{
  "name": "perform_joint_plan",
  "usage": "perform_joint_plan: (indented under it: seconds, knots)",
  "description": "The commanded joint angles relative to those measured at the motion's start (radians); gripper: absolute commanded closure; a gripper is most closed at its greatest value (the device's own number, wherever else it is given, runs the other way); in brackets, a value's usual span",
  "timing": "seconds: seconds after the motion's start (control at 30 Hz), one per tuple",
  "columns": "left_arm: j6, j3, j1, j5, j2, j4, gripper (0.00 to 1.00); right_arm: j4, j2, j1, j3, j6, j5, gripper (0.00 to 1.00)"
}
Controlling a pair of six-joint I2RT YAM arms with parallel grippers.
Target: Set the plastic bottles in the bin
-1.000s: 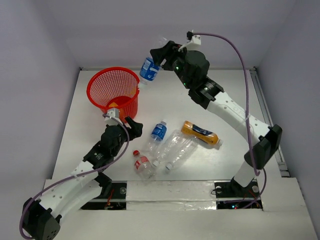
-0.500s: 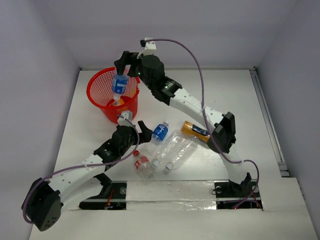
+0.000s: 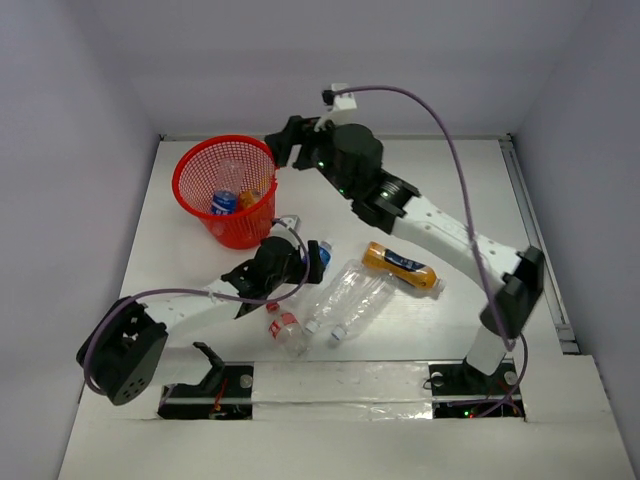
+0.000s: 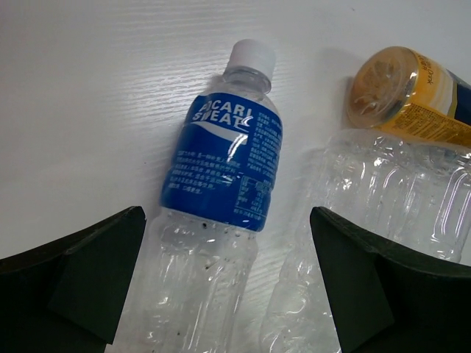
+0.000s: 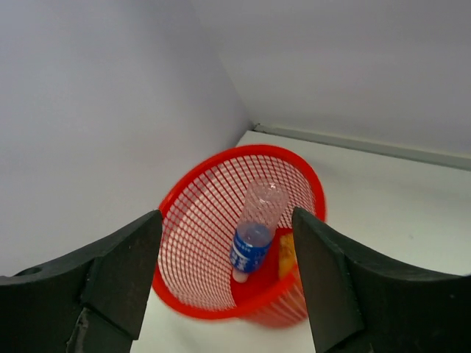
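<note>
My left gripper should lower first; closing above the blue-label bottle would miss.
The red mesh bin (image 3: pixel 184 172) stands at the back left and holds a blue-label bottle (image 3: pixel 224 199), cap down, and an orange bottle (image 3: pixel 249 197). My right gripper (image 3: pixel 283 150) is open and empty just right of the bin's rim; its wrist view looks into the bin (image 5: pixel 185 193) at that bottle (image 5: pixel 254 237). My left gripper (image 3: pixel 303 258) is open and low over a blue-label, white-capped bottle (image 4: pixel 227 158) lying on the table, one finger on each side. A big clear bottle (image 4: pixel 390 213), an orange bottle (image 3: pixel 400 266) and a red-label bottle (image 3: pixel 284 327) lie nearby.
Two clear bottles (image 3: pixel 350 293) lie side by side just right of the left gripper. The right arm (image 3: pixel 450 225) reaches diagonally across the back of the table. White walls close off the back and both sides.
The right gripper carried the blue-label bottle over the bin, let it go into it, and drew back to the right. The left arm reached right, over the blue-label bottle on the table.
</note>
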Motion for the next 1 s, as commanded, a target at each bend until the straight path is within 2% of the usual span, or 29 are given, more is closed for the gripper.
perform_joint_plan:
  seconds: [0.0, 0.03, 0.27, 0.47, 0.6, 0.63, 0.7, 0.73, 0.77, 0.87, 0.9, 0.97]
  knots:
    - [0.048, 0.063, -0.017, 0.025, 0.038, 0.050, 0.06, 0.148, -0.191, 0.000, -0.207, -0.017, 0.037, 0.22]
    - [0.046, 0.069, -0.017, 0.021, 0.051, 0.047, 0.06, 0.151, -0.223, 0.000, -0.298, -0.013, 0.040, 0.22]
    - [0.058, 0.167, -0.017, -0.067, 0.195, -0.018, 0.08, 0.168, -0.444, 0.000, -0.596, 0.076, -0.001, 0.21]
    - [0.068, 0.222, -0.017, -0.133, 0.299, -0.058, 0.12, 0.145, -0.620, 0.000, -0.757, 0.125, -0.050, 0.23]
    - [0.051, 0.221, -0.017, -0.179, 0.299, -0.052, 0.27, 0.113, -0.734, 0.000, -0.844, 0.136, -0.070, 0.26]
    - [0.045, 0.217, -0.017, -0.189, 0.290, -0.047, 0.35, 0.101, -0.758, 0.000, -0.878, 0.139, -0.061, 0.26]
    - [0.032, 0.203, -0.017, -0.197, 0.246, -0.041, 0.40, 0.079, -0.835, 0.000, -0.913, 0.130, -0.065, 0.28]
    - [0.028, 0.197, -0.017, -0.196, 0.200, -0.036, 0.43, 0.058, -0.860, 0.000, -0.942, 0.118, -0.070, 0.32]
    - [0.025, 0.186, -0.017, -0.191, 0.169, -0.033, 0.45, 0.043, -0.880, 0.000, -0.953, 0.113, -0.072, 0.43]
    - [0.020, 0.178, -0.027, -0.170, 0.038, -0.039, 0.50, -0.012, -0.941, 0.000, -0.986, 0.087, -0.096, 0.62]
    - [0.017, 0.181, -0.027, -0.159, 0.004, -0.056, 0.50, -0.023, -0.955, 0.000, -0.992, 0.081, -0.117, 0.75]
    - [0.012, 0.195, -0.027, -0.151, -0.108, -0.085, 0.50, -0.030, -0.964, 0.000, -1.012, 0.062, -0.150, 0.78]
